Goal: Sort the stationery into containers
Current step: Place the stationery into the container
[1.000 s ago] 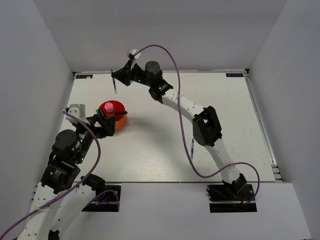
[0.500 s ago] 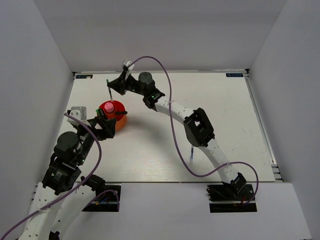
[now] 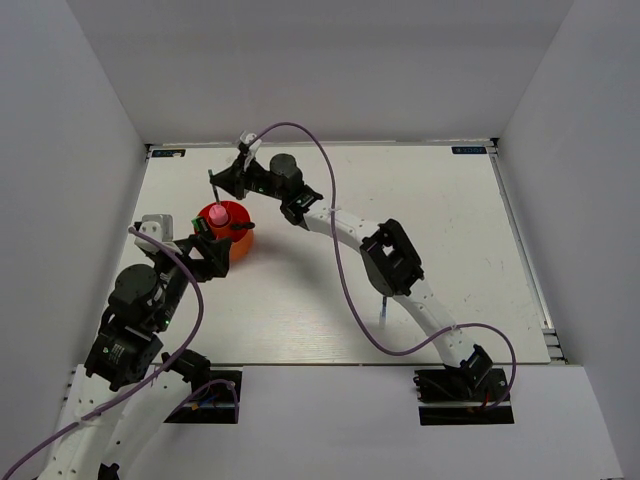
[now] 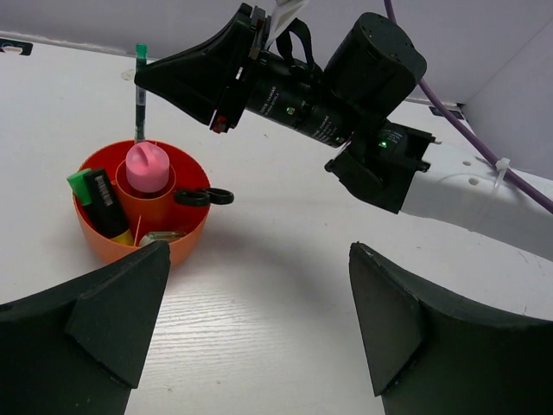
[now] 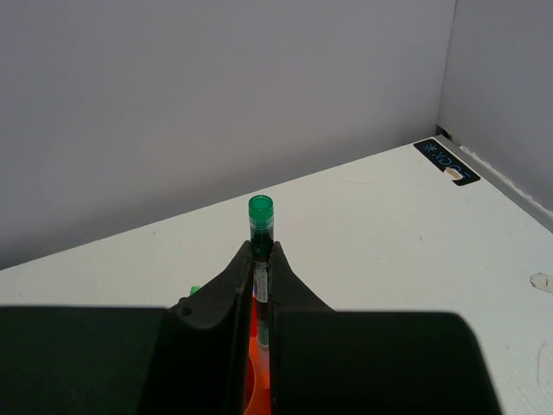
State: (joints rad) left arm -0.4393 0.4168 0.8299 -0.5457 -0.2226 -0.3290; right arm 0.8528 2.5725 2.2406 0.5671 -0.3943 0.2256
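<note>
The right gripper should open now, because the lower end of the pen reaches inside the cup's far rim and the upright pen would end up in the cup.
The round orange cup (image 3: 241, 244) stands left of centre on the table. In the left wrist view the cup (image 4: 102, 245) holds a pink-capped glue stick (image 4: 147, 167), a green-capped highlighter (image 4: 98, 192) and black scissors (image 4: 206, 197). My right gripper (image 3: 222, 180) is shut on a thin pen (image 3: 212, 187) with a green cap (image 5: 261, 213). It holds the pen (image 4: 139, 102) upright over the cup's far rim. In the right wrist view my right gripper (image 5: 262, 252) has orange showing below the jaws. My left gripper (image 4: 259, 298) is open and empty, just near-left of the cup.
White walls close the table at the back and both sides. The right arm (image 3: 395, 255) stretches across the middle of the table. Bare white tabletop (image 3: 440, 210) lies to the right.
My right gripper has carried the pen left and nearer, from beyond the cup to over its far rim. The left gripper has hardly moved.
</note>
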